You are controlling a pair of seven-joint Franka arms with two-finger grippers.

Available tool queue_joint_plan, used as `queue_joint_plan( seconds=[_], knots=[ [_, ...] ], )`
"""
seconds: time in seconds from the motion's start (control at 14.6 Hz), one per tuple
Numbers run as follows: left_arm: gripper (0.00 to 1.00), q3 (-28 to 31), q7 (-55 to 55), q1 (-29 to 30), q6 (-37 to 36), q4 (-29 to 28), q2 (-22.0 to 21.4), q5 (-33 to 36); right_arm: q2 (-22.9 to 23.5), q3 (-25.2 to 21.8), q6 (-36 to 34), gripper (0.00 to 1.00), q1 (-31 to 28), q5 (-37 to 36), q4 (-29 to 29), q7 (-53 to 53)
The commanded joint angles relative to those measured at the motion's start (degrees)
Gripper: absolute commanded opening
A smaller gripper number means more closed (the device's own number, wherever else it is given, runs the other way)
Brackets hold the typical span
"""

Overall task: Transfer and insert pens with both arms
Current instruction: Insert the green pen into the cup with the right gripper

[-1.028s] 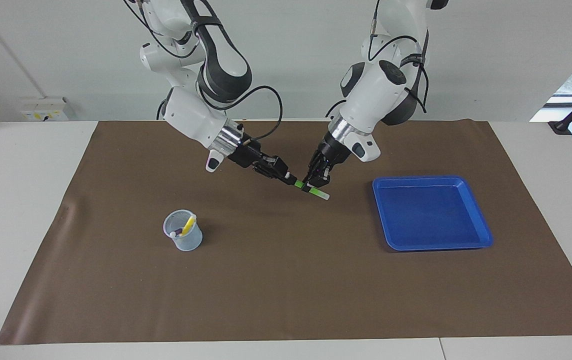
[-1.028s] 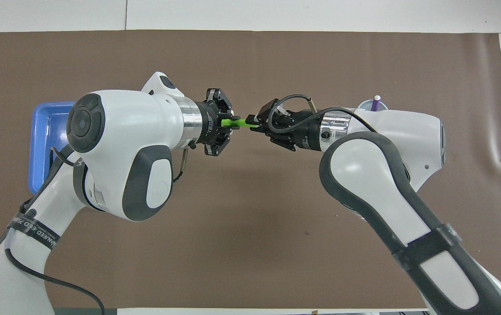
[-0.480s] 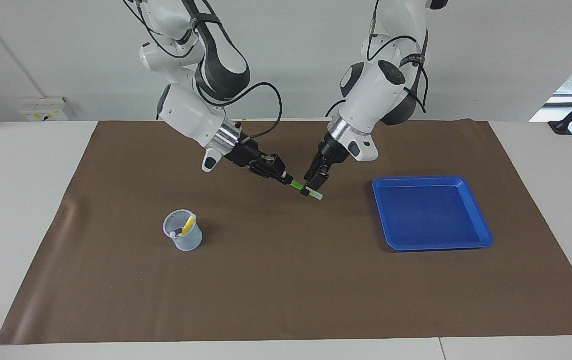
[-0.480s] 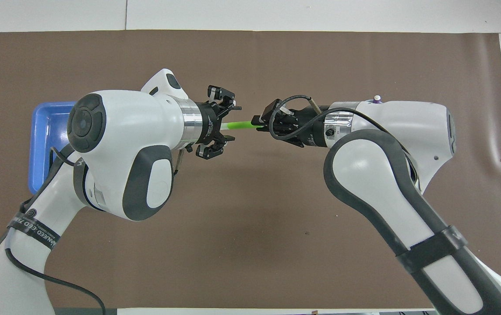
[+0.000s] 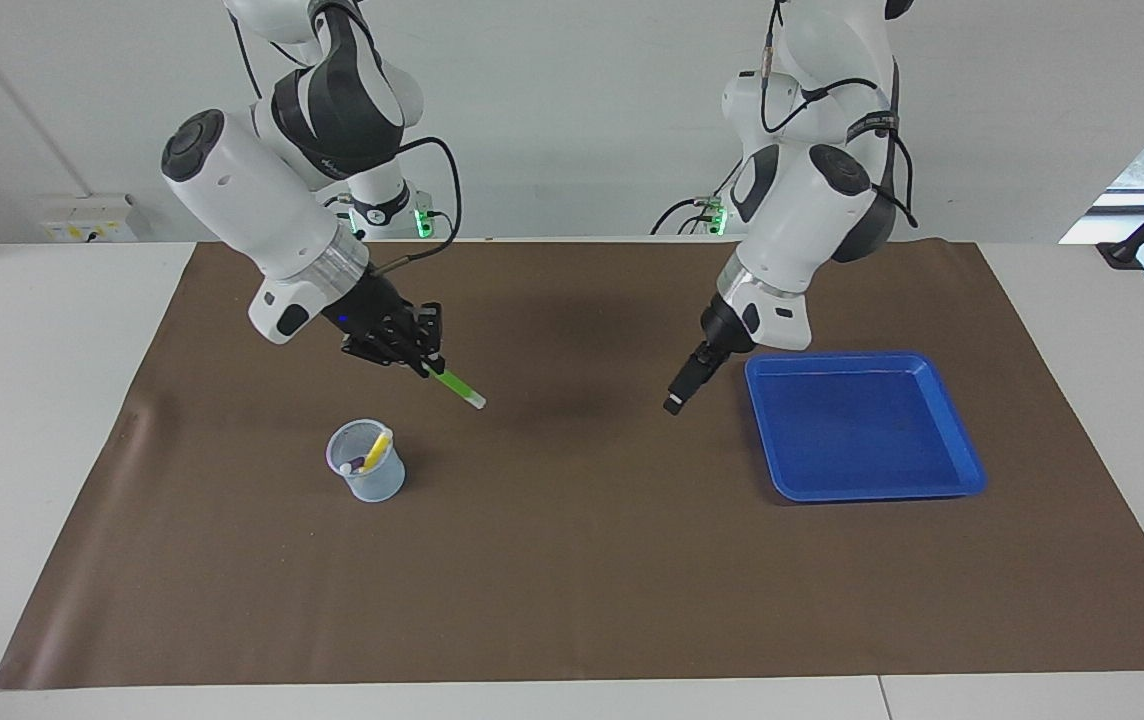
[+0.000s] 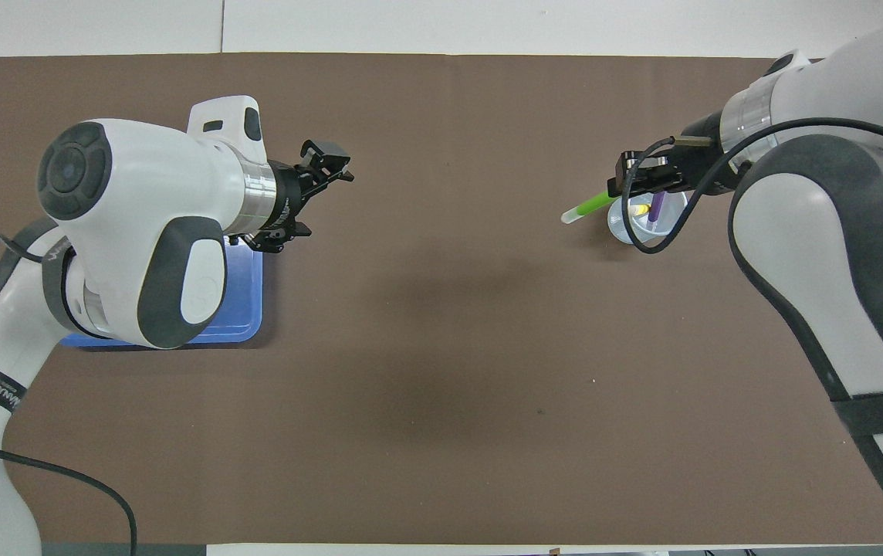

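The green pen's pale end [image 6: 570, 216] is over the mat in the overhead view. My right gripper needs to move the pen about 7 cm across, over the clear cup, and lower it about 6 cm before opening.
My right gripper [image 5: 422, 355] is shut on the light green pen [image 5: 457, 387] and holds it slanted in the air, pale cap end down. In the overhead view the right gripper [image 6: 630, 185] covers the rim of the clear cup [image 6: 646, 224] and the green pen [image 6: 588, 207] sticks out over the mat beside it. The cup [image 5: 367, 470] holds the yellow pen [image 5: 377, 445] and the purple pen [image 6: 658, 207]. My left gripper [image 5: 680, 390] is open and empty over the mat, beside the blue tray [image 5: 862, 490]; it also shows in the overhead view [image 6: 314, 193].
The blue tray [image 6: 245, 309] lies toward the left arm's end of the brown mat [image 5: 572, 560], partly covered by the left arm in the overhead view. Two small arm bases with green lights [image 5: 419, 215] stand at the mat's edge by the robots.
The left gripper let go of the green pen and drew back toward the tray. The right gripper carried the pen away to the cup.
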Motion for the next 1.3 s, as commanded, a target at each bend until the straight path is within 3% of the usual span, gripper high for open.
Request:
queue_joint_plan(
  seconds=[0.0, 0.21, 0.34, 0.62, 0.89, 1.17, 1.23],
  knots=[
    [1.0, -0.24, 14.75, 5.1, -3.37, -1.18, -0.96, 2.39, 4.32, 0.62, -5.47, 0.0, -2.27, -7.69, 7.51, -11.13],
    [1.0, -0.24, 26.1, 8.98, -5.66, -1.01, -1.05, 9.68, 4.32, 0.62, -4.52, 0.0, -3.5, -9.72, 6.65, -14.85],
    [1.0, -0.16, 31.81, 11.53, -7.34, -0.48, -1.31, 10.48, 3.89, 0.62, -1.72, 0.0, -3.33, -10.08, 3.94, -15.64],
    [1.0, -0.16, 39.56, 16.19, -12.16, 0.4, -4.38, 10.57, 0.11, 0.62, 9.44, 0.0, -3.24, -12.98, -7.31, -19.07],
    [1.0, -0.16, 41.24, 17.08, -19.63, 2.41, -7.99, 11.88, -0.42, 0.62, 8.49, 0.0, -3.24, -12.98, -8.12, -18.98],
    [1.0, -0.16, 45.18, 18.03, -30.09, 9.7, -7.9, 15.41, -0.51, 0.53, 7.88, 0.2, -3.33, -13.06, -8.21, -18.98],
    [1.0, -0.42, 46.16, 19.96, -32.02, 11.28, -7.9, 15.41, -0.51, 0.53, 7.88, 0.29, -3.24, -12.98, -8.21, -18.98]
  ],
)
